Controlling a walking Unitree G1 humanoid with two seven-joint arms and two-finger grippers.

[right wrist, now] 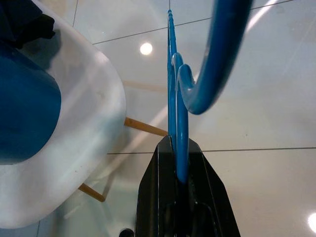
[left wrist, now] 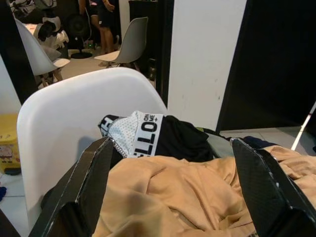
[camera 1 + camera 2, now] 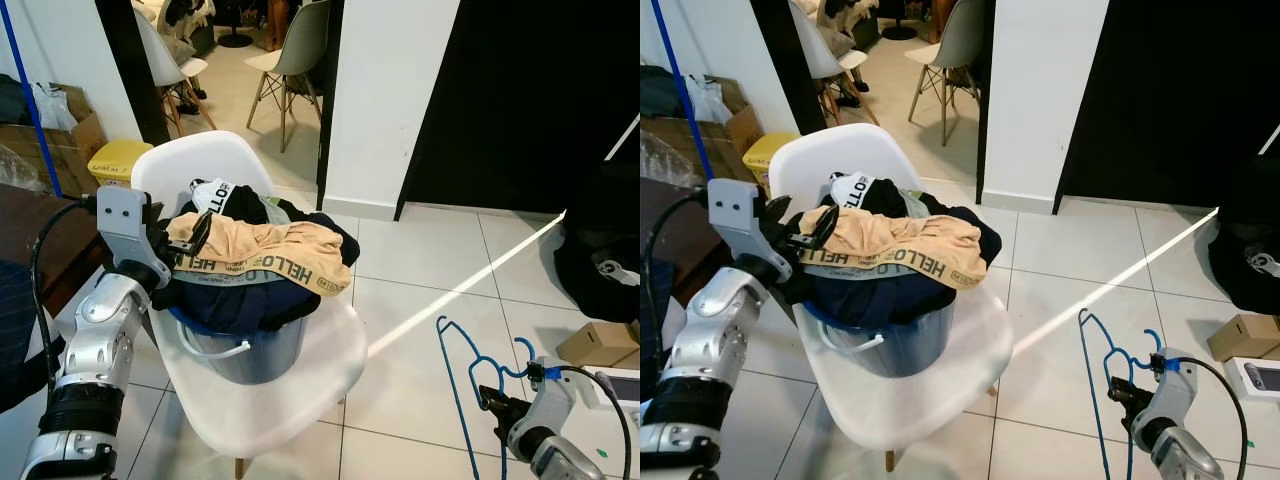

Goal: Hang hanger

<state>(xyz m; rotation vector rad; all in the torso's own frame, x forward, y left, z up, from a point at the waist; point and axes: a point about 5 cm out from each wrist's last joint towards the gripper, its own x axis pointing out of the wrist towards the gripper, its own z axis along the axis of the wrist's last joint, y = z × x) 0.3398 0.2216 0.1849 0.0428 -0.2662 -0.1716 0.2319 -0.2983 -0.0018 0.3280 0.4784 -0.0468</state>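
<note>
The tan garment (image 3: 270, 250) lies slack over the pile, so my left gripper will next pinch the garment by the left end (image 3: 200, 245) of its lettered waistband.
A thin blue hanger (image 3: 462, 370) is held low at the right, over the tiled floor. My right gripper (image 3: 494, 401) is shut on it, and the right wrist view shows the hanger (image 1: 178, 123) pinched between the black fingers. My left gripper (image 3: 190, 238) is open at the edge of a tan garment (image 3: 270, 250) lying on top of a pile of clothes. The left wrist view shows the two black fingers (image 2: 81, 192) spread wide on either side of the tan garment (image 2: 192, 192). The pile fills a blue bucket (image 3: 250, 345) standing on a white chair (image 3: 300, 385).
A cardboard box (image 3: 600, 345) and a dark bag (image 3: 600, 250) lie on the floor at the right. A white wall column (image 3: 385, 100) and a black panel (image 3: 520, 100) stand behind. More chairs (image 3: 290, 50) stand further back. A yellow bin (image 3: 118, 160) sits left of the chair.
</note>
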